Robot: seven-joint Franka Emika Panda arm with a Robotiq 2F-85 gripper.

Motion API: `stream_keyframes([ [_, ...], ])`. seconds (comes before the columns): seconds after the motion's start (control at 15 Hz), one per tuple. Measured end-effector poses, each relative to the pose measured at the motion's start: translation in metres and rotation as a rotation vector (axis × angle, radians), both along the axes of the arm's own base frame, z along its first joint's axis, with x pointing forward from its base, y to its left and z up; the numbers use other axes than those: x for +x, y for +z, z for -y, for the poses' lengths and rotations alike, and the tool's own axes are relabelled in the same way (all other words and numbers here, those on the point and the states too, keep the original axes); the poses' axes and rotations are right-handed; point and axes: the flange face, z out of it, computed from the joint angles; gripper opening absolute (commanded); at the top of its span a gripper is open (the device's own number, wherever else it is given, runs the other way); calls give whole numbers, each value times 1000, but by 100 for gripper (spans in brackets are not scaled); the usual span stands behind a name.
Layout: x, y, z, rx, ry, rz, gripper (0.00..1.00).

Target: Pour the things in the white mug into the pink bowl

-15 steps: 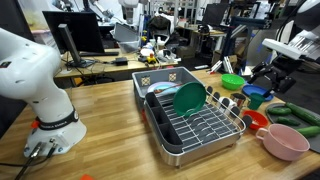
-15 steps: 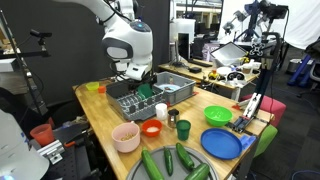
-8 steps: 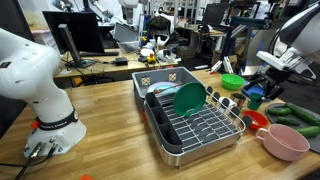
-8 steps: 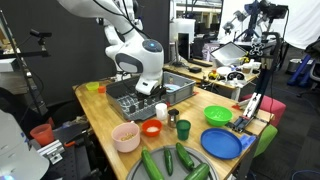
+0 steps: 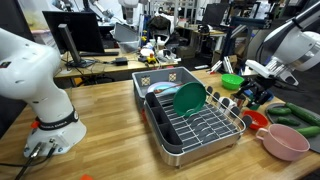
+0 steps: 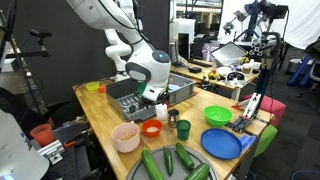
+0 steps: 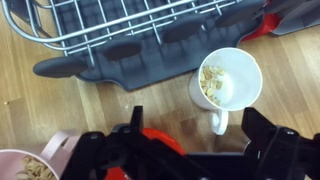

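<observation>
My gripper's fingers are above the mug in an exterior view. My gripper should go down before it closes on the handle.
In the wrist view the white mug stands upright on the wooden table, with pale flakes inside and its handle pointing toward the camera. My gripper hangs open above it, the two dark fingers standing either side of the handle without touching. Only the pink bowl's rim shows at the bottom left corner, with similar flakes in it. In an exterior view the mug sits just under the gripper, with the pink bowl nearer the table's front. The pink bowl also shows at the table's right end.
A dish rack on a dark tray stands right behind the mug and holds a green plate. A small red bowl sits between mug and pink bowl. A metal cup, green bowl, blue plate and cucumbers lie nearby.
The arm has swung down and toward the rack's end, bringing the open gripper over the mug. Nothing on the table has moved.
</observation>
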Motion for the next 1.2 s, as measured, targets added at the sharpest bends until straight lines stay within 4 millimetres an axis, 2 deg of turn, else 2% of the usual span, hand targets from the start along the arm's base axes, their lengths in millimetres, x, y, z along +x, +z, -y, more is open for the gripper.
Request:
stream_keyframes([
  [0.67, 20, -31, 6, -20, 11, -18, 100],
  [1.2, 34, -46, 11, -54, 41, -28, 100],
])
